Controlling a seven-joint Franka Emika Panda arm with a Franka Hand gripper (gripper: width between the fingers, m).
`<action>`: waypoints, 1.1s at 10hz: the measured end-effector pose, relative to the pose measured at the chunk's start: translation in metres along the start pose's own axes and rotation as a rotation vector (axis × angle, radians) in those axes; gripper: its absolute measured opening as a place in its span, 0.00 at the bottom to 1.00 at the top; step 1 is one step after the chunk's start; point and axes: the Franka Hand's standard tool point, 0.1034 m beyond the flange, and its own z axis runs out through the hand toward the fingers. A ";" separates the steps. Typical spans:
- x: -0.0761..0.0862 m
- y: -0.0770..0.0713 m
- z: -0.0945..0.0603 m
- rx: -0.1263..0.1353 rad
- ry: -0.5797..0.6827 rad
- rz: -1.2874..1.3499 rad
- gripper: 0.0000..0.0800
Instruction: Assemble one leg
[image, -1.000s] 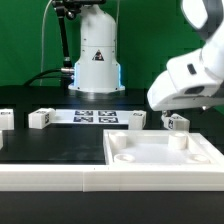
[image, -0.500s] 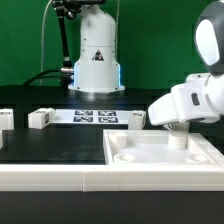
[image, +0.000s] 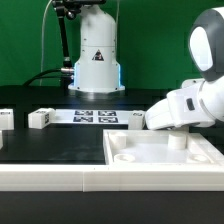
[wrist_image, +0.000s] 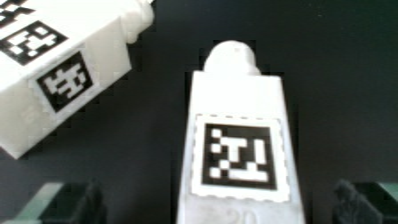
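The white leg's tagged body (wrist_image: 246, 200) sits between my gripper's fingers in the wrist view, so my gripper needs to close on the leg now.
In the wrist view a white leg (wrist_image: 237, 140) with a square black-and-white tag lies lengthwise between my fingers. My gripper (wrist_image: 221, 204) is open, with a dark gap between the leg and the fingertips (wrist_image: 68, 202) on each side. In the exterior view my white arm (image: 188, 105) hangs low over the far right corner of the large white tabletop (image: 150, 176). It hides the fingers there. The short white stub that shows below it, standing at that corner, is part of the tabletop, not the leg (image: 177, 141).
Another white tagged block (wrist_image: 63, 70) lies close beside the leg. In the exterior view more loose legs lie on the black table: one (image: 40, 117), one (image: 5, 119) and one (image: 135, 119). The marker board (image: 97, 117) lies behind, in front of the robot base (image: 97, 60).
The arm has dropped lower over the tabletop's far right corner and swung toward the exterior view's left. The leg stayed where it was as the open gripper came down around it.
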 end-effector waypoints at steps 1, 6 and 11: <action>0.000 0.000 0.000 0.000 0.000 0.000 0.81; 0.000 -0.001 0.001 0.000 0.000 0.000 0.36; -0.009 0.002 -0.010 0.001 -0.005 -0.010 0.36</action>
